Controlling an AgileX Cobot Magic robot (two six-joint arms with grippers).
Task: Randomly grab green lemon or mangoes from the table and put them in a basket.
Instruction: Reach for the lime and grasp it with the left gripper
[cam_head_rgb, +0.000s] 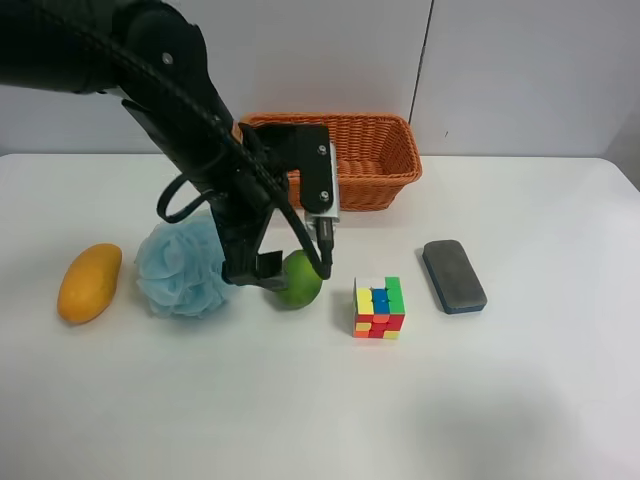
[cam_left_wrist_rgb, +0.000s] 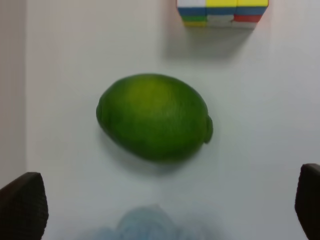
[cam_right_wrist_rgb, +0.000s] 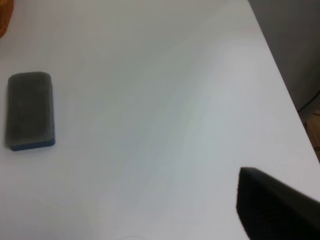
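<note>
Next, my left gripper grabs the green lemon by its two ends to put it in the wicker basket.
The green lemon lies on the white table between a blue pouf and a colour cube. My left gripper hangs just above it, open, with the lemon centred ahead of its two fingertips, which stand wide apart and do not touch it. The orange-yellow mango lies far left. The wicker basket stands at the back, behind the arm. Of my right gripper only one dark fingertip shows, over bare table; its arm is out of the exterior high view.
A fluffy light-blue bath pouf sits right beside the lemon and shows in the left wrist view. A colour cube and a dark grey block lie to the lemon's other side. The block also shows in the right wrist view.
</note>
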